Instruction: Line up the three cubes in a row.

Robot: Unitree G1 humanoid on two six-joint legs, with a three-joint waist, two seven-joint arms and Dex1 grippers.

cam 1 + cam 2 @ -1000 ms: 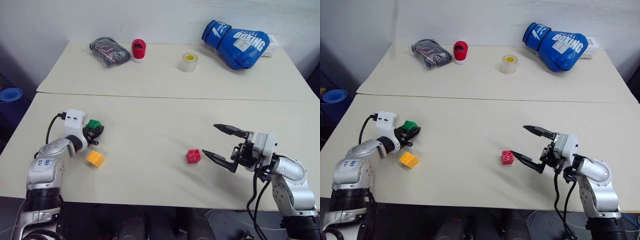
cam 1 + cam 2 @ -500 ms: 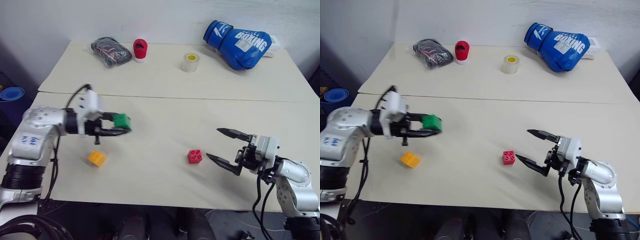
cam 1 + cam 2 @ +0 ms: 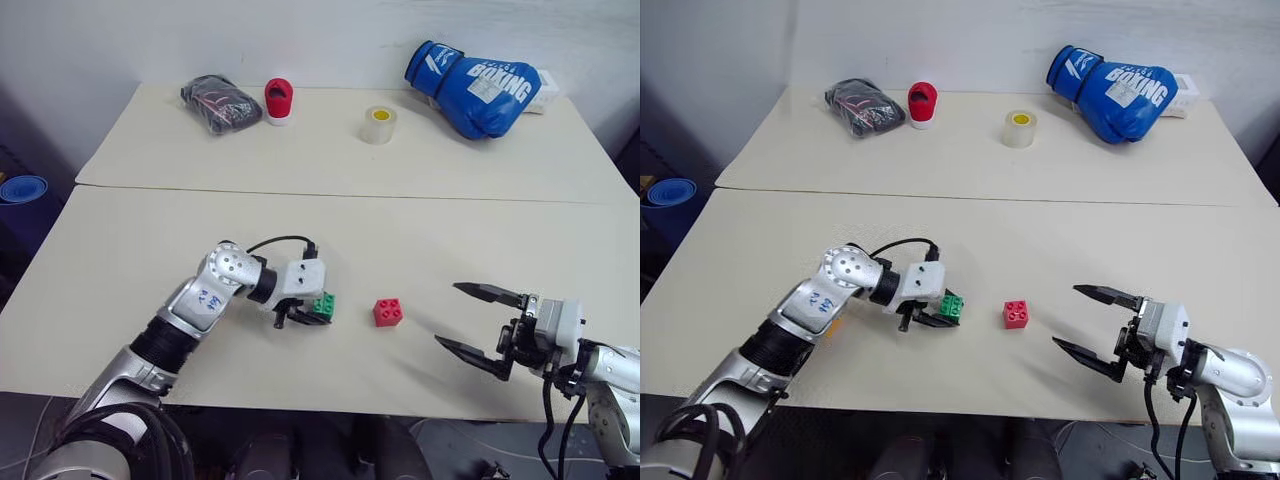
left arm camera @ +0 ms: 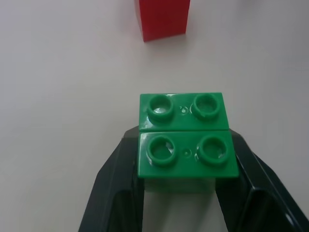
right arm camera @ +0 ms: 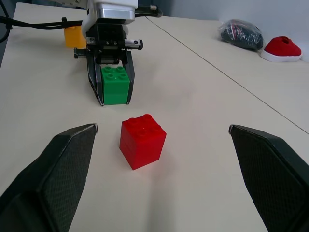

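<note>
My left gripper is ready to open: the green cube (image 3: 323, 304) is low on the tabletop beside the red cube (image 3: 388, 312), so the green cube would stay standing.
My left gripper (image 3: 315, 314) is shut on the green cube (image 3: 323, 304), holding it low over the table just left of the red cube (image 3: 388, 312); I cannot tell whether it touches the table. In the left wrist view the black fingers (image 4: 118, 179) clamp the green cube (image 4: 186, 145) from both sides, with the red cube (image 4: 161, 19) a short gap beyond. The orange-yellow cube (image 5: 73, 36) lies behind the left gripper in the right wrist view. My right gripper (image 3: 450, 314) stands open to the right of the red cube, holding nothing.
On the far table are a blue boxing glove (image 3: 478, 85), a tape roll (image 3: 378, 124), a red-and-white shoe (image 3: 277, 100) and a black bundle (image 3: 218, 102). A seam (image 3: 330, 194) separates the two tables. The near table's front edge runs close below both grippers.
My left arm swung right with the green cube, from the table's left side to just beside the red cube, and sank lower. My right gripper drew back a little, still open.
</note>
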